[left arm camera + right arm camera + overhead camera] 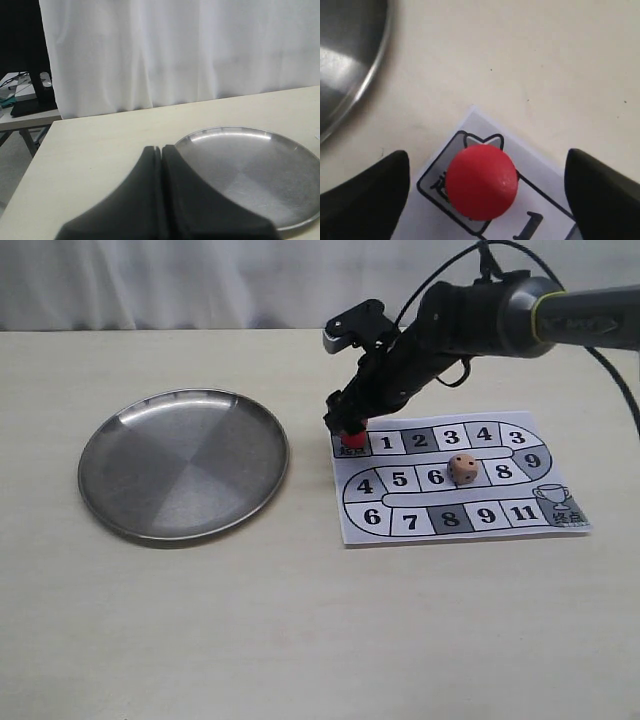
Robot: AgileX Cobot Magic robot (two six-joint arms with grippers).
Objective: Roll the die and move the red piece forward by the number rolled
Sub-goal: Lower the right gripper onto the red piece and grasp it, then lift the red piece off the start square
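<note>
I should next pick up the red piece with my right gripper by its round top (pixel 354 439) (pixel 481 181), so that I can move it forward along the numbered squares.
The red piece (pixel 352 438) (pixel 481 182) stands upright on the start square at the left end of the paper board (pixel 520 525). My right gripper (pixel 346 424) (pixel 485 192) hangs open straight over it, one black finger (pixel 367 197) on each side, neither touching it. The tan die (pixel 462 469) rests on the board's middle row between squares 6 and 8. My left gripper (pixel 161 148) is shut on nothing, beside the steel plate (pixel 260 170); it is not visible in the exterior view.
A round steel plate (pixel 184 463) lies on the table left of the board. The board's numbered track (pixel 420 440) runs right from the start square. A white curtain hangs behind the table's far edge.
</note>
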